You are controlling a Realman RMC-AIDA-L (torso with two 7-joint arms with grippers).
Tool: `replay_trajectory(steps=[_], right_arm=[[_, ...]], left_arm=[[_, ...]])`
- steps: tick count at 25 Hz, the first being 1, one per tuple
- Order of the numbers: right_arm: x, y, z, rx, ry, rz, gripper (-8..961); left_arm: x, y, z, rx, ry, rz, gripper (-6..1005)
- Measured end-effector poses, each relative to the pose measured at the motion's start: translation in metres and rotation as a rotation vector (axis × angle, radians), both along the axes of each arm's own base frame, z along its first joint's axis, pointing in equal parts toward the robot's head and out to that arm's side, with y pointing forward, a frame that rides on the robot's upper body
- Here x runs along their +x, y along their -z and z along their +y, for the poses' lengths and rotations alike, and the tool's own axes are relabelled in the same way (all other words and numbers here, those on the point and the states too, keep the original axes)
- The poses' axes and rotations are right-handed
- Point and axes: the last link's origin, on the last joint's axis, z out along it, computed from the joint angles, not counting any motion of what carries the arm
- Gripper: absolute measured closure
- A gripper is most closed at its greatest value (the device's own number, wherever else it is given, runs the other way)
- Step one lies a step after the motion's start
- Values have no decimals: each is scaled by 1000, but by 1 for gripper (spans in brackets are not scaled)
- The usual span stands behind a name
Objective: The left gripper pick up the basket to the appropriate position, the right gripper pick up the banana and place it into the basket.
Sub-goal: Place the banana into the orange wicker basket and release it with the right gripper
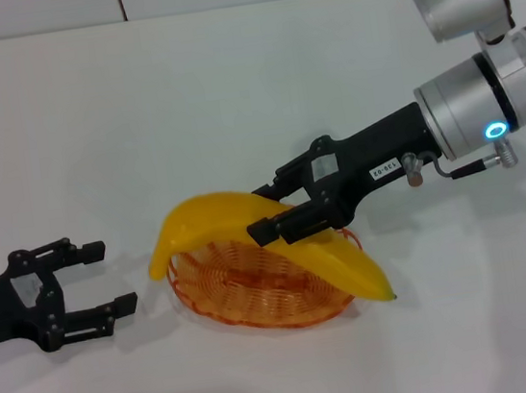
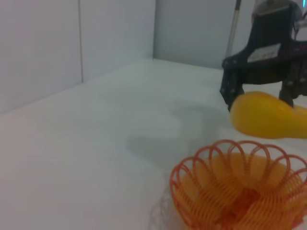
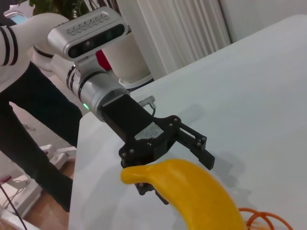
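The yellow banana [image 1: 203, 219] lies across and over the orange wicker basket [image 1: 258, 304] and would drop into the basket, so my right gripper will open its fingers.
The orange wicker basket [image 1: 258, 304] stands on the white table in the head view. The yellow banana [image 1: 203, 219] lies across and just above it, with both ends past the rim. My right gripper [image 1: 272, 207] reaches in from the right and is shut on the banana's middle, one finger on each side. My left gripper [image 1: 113, 274] is open and empty, low at the left, a short gap from the basket. The left wrist view shows the basket [image 2: 240, 191], the banana [image 2: 264, 117] and the right gripper [image 2: 259, 98] above it. The right wrist view shows the banana [image 3: 201, 196].
The white table [image 1: 229, 85] stretches bare behind the basket, up to a wall. In the right wrist view the left arm [image 3: 96, 91] comes in over the table's edge, with a person standing behind it and a curtain beyond.
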Motion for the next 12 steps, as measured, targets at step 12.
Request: replay_trajectory(steps=[12], right_arm=[[-1,3,-1,-4,-10,-9,402]], left_arm=[[0,-1,1,3,-1,1,158]])
